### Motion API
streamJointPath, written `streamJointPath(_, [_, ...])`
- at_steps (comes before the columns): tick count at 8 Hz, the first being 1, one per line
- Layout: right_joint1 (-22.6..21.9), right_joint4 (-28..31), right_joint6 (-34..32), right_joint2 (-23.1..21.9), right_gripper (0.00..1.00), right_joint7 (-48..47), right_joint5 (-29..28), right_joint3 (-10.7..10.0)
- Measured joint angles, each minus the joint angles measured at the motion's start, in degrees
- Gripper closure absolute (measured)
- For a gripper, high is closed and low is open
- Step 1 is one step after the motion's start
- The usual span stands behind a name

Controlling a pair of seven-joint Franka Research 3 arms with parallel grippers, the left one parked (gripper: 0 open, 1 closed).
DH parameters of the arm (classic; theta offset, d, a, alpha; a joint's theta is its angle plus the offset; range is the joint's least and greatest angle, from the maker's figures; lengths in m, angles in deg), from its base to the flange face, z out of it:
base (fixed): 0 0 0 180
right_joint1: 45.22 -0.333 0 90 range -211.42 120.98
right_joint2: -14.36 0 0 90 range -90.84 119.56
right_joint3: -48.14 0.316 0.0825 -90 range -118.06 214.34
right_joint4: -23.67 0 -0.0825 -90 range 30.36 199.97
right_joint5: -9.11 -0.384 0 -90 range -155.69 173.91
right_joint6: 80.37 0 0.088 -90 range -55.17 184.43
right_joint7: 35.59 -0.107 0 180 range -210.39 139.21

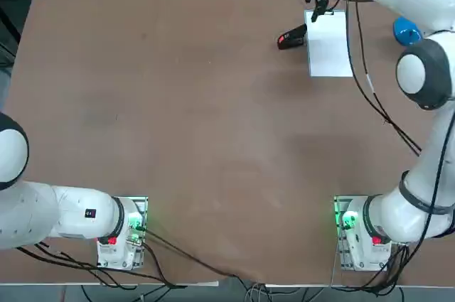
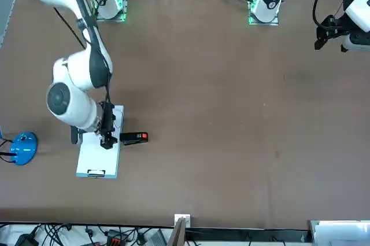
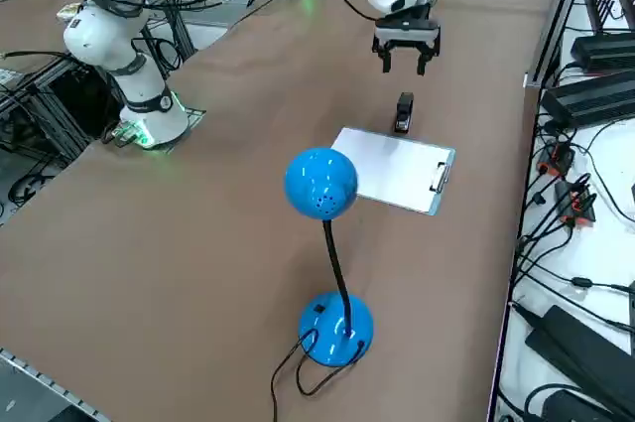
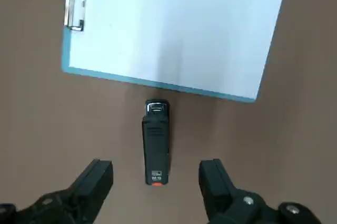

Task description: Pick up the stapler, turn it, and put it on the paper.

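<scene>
The right gripper grabs the stapler by its long black body [image 2: 133,138] next, to turn the stapler and set it on the paper.
The small black stapler [image 4: 156,142] with a red patch at one end lies flat on the brown table [image 1: 213,117], its other end pointing at the long edge of the paper. It also shows as the stapler [image 1: 291,38] [image 2: 134,138] [image 3: 404,112]. The paper [image 4: 174,29] [image 1: 328,45] [image 2: 99,144] [image 3: 397,170] is a white sheet on a blue-edged board with a metal clip [image 4: 73,2] at one short edge. My right gripper [image 4: 155,179] [image 3: 405,55] [image 1: 316,2] [image 2: 107,133] hangs open above the stapler, holding nothing, a finger to either side of the stapler's red end.
A blue desk lamp [image 3: 322,184] [image 1: 407,30] [image 2: 23,147] stands just beyond the paper, on the side away from the stapler. The table's far edge runs close to the paper's clip end. Cables and equipment [image 3: 585,74] sit beyond that edge.
</scene>
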Motion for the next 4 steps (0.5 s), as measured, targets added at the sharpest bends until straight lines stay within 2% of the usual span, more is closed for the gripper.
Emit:
streamJointPath(2, [-1.61,-1.78,0.15,3.72,0.00,-7.25,0.03,-0.04])
streamJointPath(4, [-3.23,-2.28,1.50,5.13,0.00,-9.32,1.00,-0.07])
